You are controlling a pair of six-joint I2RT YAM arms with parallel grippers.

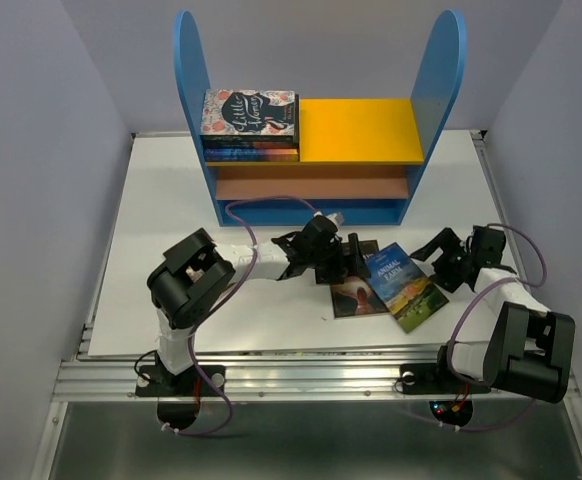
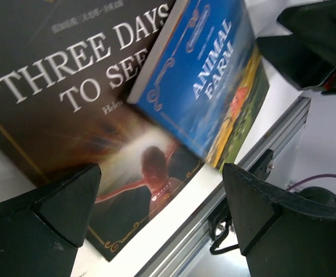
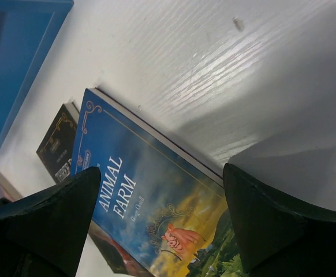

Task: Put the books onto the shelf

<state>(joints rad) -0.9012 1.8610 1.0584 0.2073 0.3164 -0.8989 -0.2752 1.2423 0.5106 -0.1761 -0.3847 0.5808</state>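
I need to reach the blue Animal Farm book by its spine (image 1: pixel 387 297) with my left gripper and take hold of it, so its page edge stays free to go into the shelf (image 1: pixel 361 130).
Three books lie on the white table in front of the shelf (image 1: pixel 361 130). The blue "Animal Farm" book (image 1: pixel 406 288) (image 2: pixel 208 92) (image 3: pixel 139 179) overlaps the dark brown "Three Days to See" book (image 1: pixel 351 298) (image 2: pixel 58 104) (image 3: pixel 58 144). More books (image 1: pixel 249 125) are stacked flat on the left of the shelf's yellow board. My left gripper (image 1: pixel 356 256) (image 2: pixel 159 213) hovers open above the dark book's near corner, holding nothing. Open too, my right gripper (image 1: pixel 439 258) (image 3: pixel 159 222) has its fingers just off the blue book's right edge.
A metal rail (image 1: pixel 301 375) (image 2: pixel 237 179) runs along the table's near edge, close to the dark book. The shelf's blue base (image 3: pixel 12 57) stands just behind the books. The right arm's black body (image 2: pixel 312 46) is near the blue book's far side.
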